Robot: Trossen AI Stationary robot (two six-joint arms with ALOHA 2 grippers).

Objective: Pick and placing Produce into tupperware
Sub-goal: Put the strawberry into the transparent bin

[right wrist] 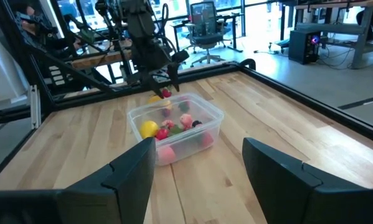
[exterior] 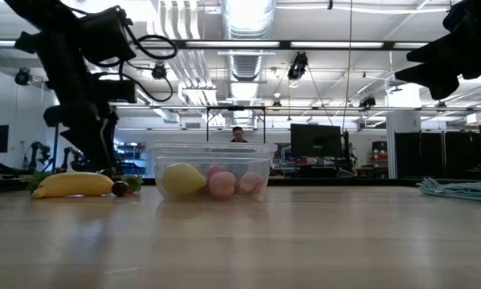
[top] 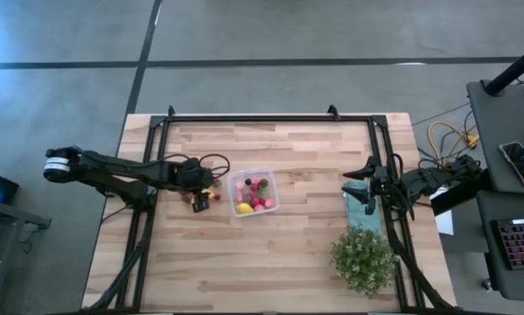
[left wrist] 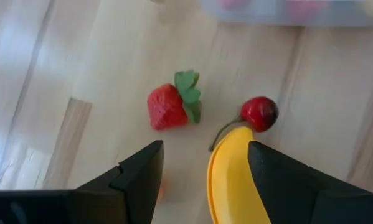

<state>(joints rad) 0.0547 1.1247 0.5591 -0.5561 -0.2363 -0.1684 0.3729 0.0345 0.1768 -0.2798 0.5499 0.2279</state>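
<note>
My left gripper needs to move about 5 cm toward the strawberry near the cherry and lower its fingers about 3 cm to the sides of that strawberry before it closes, because they are still above it and off its sides.
The clear tupperware (top: pixel 253 192) stands mid-table holding a yellow lemon (exterior: pixel 181 179) and several red and pink berries. On the wood to its left lie a yellow banana (left wrist: pixel 233 177), a red cherry (left wrist: pixel 259 113) and a strawberry (left wrist: pixel 167 107). My left gripper (left wrist: pixel 205 149) hovers open, pointing steeply down over them. The banana's near end lies between its fingers, close to one; I see no touch. My right gripper (right wrist: pixel 198 149) waits open at the table's right edge, facing the tupperware (right wrist: pixel 177 127).
A bushy green plant (top: pixel 364 258) stands near the front right, and a teal cloth (top: pixel 359 203) lies beside my right gripper. Black frame rails (top: pixel 270 117) run along the table's far, left and right edges. Bare wood lies between the tupperware and the cloth.
</note>
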